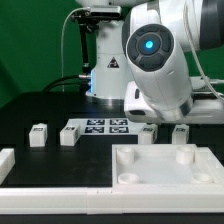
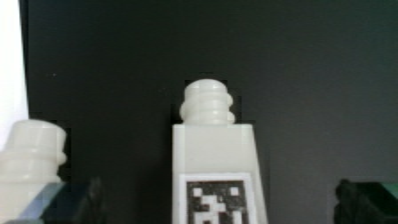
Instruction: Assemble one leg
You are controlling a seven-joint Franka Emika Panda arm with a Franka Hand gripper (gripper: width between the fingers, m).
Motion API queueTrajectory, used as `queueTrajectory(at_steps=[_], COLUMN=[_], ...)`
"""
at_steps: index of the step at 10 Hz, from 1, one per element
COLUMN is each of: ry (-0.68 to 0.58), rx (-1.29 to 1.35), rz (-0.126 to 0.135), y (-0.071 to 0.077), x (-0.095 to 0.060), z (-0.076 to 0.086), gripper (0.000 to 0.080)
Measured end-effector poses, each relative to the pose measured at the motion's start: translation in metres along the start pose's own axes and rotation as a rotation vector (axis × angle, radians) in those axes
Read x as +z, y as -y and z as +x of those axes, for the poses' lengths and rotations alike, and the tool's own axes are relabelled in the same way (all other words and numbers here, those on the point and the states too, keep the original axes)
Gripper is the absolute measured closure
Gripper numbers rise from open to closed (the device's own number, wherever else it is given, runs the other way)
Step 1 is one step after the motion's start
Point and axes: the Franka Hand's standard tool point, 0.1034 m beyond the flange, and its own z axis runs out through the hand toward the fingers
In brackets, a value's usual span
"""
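Observation:
My gripper takes hold of the white leg by its tagged square body (image 1: 181, 135) (image 2: 217, 175) next, leaving its ribbed peg free for assembly.
In the wrist view a white leg (image 2: 215, 160) with a black-and-white tag on its face and a ribbed peg at its end lies between my fingers. My gripper (image 2: 222, 205) is open, with a gap between the leg and each dark fingertip (image 2: 80, 200). A second leg (image 2: 32, 165) lies beside it. In the exterior view two legs (image 1: 148, 131) (image 1: 181, 132) stand just under the arm, behind the white panel (image 1: 128, 160). The arm's body hides the gripper there. Two more legs (image 1: 38, 136) (image 1: 69, 134) stand at the exterior view's left.
The marker board (image 1: 100, 127) lies on the black table between the two pairs of legs. A white raised border (image 1: 50, 198) runs along the front and at the exterior view's left. The robot's base (image 1: 105, 75) stands behind.

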Motion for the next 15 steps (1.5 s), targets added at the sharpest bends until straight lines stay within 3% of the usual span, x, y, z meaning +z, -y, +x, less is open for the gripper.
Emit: queueTrajectory(at_steps=[5, 7, 9, 15], ry=[-0.006, -0.008, -0.008, -0.008], rx=[0.013, 0.031, 0.031, 0.031], rz=[-0.014, -0.023, -0.022, -0.022], y=[0.001, 0.006, 0.005, 0.005], x=[0.015, 0.016, 0.016, 0.016], z=[0.006, 0.005, 0.005, 0.005], gripper=[0.0150, 0.0193, 0.0500, 0.0511])
